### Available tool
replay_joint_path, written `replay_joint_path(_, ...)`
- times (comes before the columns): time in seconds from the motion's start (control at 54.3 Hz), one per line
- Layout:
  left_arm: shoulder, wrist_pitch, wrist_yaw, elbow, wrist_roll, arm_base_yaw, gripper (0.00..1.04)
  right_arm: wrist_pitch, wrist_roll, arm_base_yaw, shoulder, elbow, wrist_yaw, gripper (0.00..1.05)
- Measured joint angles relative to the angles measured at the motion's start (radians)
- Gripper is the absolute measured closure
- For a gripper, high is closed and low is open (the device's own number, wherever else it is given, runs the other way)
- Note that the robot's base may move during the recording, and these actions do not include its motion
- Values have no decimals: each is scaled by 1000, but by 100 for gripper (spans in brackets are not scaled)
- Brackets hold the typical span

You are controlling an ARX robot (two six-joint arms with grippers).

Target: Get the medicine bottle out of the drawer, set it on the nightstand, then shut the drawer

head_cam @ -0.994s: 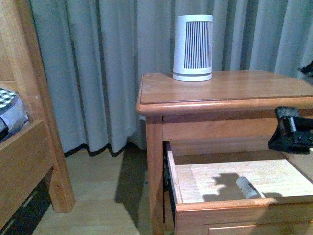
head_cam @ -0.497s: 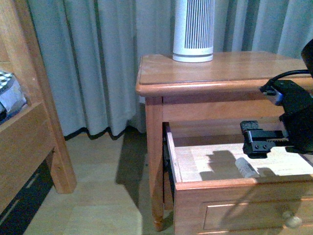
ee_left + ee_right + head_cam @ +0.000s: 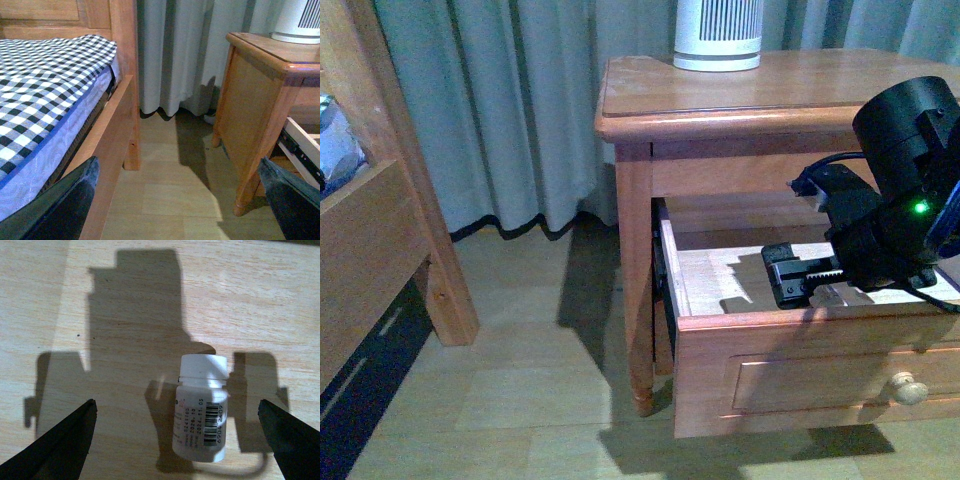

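Note:
The right gripper picks up the medicine bottle by its white body point(image 3: 199, 420) next, to move it from the drawer to the nightstand.
The nightstand point(image 3: 750, 95) stands at the right with its taller drawer point(image 3: 820, 370) pulled out, pale wood inside. My right gripper point(image 3: 802, 278) is open and hangs inside the drawer. In the right wrist view the medicine bottle point(image 3: 201, 410) lies on its side on the drawer floor point(image 3: 125, 300), between the open fingers of my right gripper point(image 3: 175, 405), touching neither. In the front view the bottle is hidden behind the gripper. My left gripper point(image 3: 177, 172) is open and empty, held well above the floor, facing the gap between bed and nightstand point(image 3: 250, 100); it is out of the front view.
A large white slatted device point(image 3: 717, 35) stands at the back of the nightstand top. The wooden bed frame point(image 3: 380, 230) is at the left, with a checked mattress point(image 3: 45, 85). Grey curtains point(image 3: 520, 100) hang behind. The drawer's round knob point(image 3: 908, 388) faces me.
My right gripper has moved left and down into the open drawer, over the bottle, which it now hides in the front view. The view has dropped lower, showing the drawer front and knob.

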Motion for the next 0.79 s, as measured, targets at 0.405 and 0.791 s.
replay_joint_path(0.405,0,0,0,0,0,0,7,24,-17,-8,93,57,-6,8)
replay_joint_path(0.791,0,0,0,0,0,0,7,76,-18,11,78,12,-4,64)
